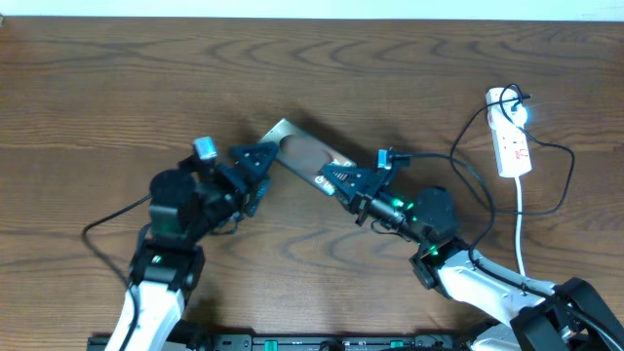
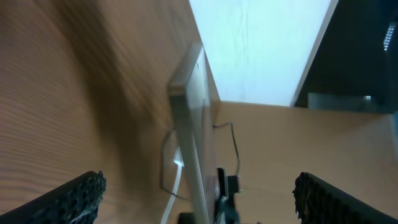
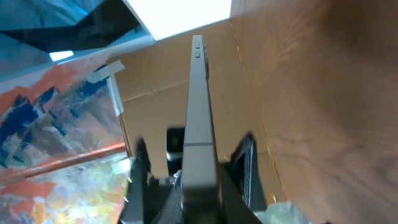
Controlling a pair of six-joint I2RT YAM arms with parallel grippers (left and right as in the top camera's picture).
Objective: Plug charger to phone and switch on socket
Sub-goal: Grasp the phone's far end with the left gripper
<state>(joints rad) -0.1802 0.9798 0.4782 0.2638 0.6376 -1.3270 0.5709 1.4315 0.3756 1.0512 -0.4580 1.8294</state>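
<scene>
My left gripper isn't ready to close yet: its fingers only reach the phone's outer corner (image 1: 278, 133). It needs to move farther over its body (image 1: 310, 159) first, then close on the phone.
The phone (image 1: 297, 154), a flat grey slab, is held in the air above the middle of the table. My right gripper (image 1: 336, 180) is shut on its right end; in the right wrist view the phone's thin edge (image 3: 199, 106) runs away from the clamped jaws of that gripper (image 3: 199, 196). My left gripper (image 1: 255, 168) is open around the phone's left end. In the left wrist view the phone (image 2: 191, 124) passes between the wide-apart fingers (image 2: 74, 198), touching neither. The white socket (image 1: 514, 144) lies far right, with the charger's white plug head (image 1: 504, 100) in it and its black cable (image 1: 564, 161) looping beside it. The connector tip is not visible.
The socket's thick white cord (image 1: 520, 224) runs toward the table's front edge, past my right arm. The table's far edge (image 1: 312, 19) lies along the top. A colourful painted surface (image 3: 56, 124) fills the left of the right wrist view.
</scene>
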